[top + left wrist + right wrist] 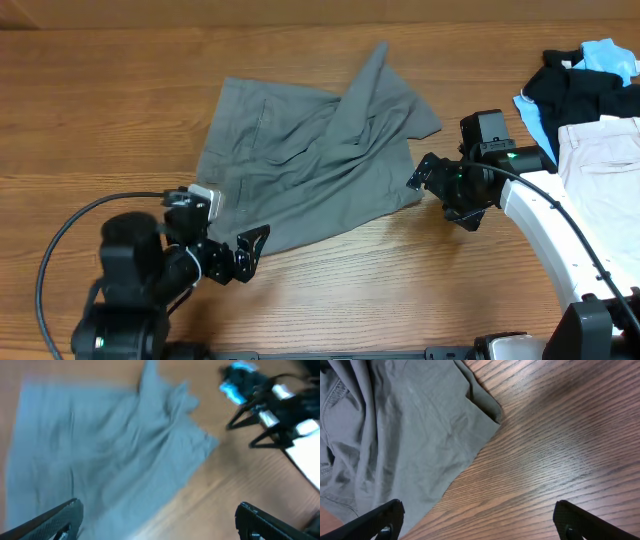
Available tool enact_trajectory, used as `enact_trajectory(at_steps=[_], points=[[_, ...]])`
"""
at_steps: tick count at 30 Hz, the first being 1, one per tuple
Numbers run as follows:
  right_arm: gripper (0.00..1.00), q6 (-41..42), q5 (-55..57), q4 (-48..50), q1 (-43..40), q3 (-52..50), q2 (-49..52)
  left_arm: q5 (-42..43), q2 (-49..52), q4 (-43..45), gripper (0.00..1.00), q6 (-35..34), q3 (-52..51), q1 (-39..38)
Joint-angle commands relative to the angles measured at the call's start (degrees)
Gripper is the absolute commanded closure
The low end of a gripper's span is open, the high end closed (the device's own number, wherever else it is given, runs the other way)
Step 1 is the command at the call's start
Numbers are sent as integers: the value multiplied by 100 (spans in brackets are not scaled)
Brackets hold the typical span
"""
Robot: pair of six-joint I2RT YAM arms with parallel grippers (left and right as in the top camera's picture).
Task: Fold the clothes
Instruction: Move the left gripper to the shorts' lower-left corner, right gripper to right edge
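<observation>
I need to grab the grey shorts' front edge with my left gripper next, opposite my right gripper's corner, to lift the shorts and spread them for folding.
The grey shorts (305, 150) lie rumpled and partly folded over in the middle of the wooden table. They also show in the left wrist view (100, 445), blurred, and in the right wrist view (395, 435). My left gripper (245, 255) is open and empty high above the shorts' front edge. In its own view the jaws (157, 520) span that edge. My right gripper (425, 172) is open and empty beside the shorts' right front corner. In its own view the jaws (480, 522) hover over bare wood by the cloth's edge.
A pile of other garments lies at the right edge: black (570, 90), light-blue (610, 55) and pale beige trousers (605, 150). The right arm (280, 405) shows blurred in the left wrist view. Bare wooden table (380, 290) lies in front.
</observation>
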Motion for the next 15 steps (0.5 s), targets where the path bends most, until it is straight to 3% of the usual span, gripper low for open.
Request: enact_trajectory(at_steps=[1, 5, 15], points=[[0, 24, -7, 20, -11, -35, -37, -1694, 348, -479, 0, -1530, 136, 26], [0, 24, -7, 20, -11, -35, -37, -2994, 918, -1075, 0, -2551, 136, 31], [0, 26, -9, 35, -11, -35, -37, -2481, 2343, -1414, 0, -2627, 125, 31]])
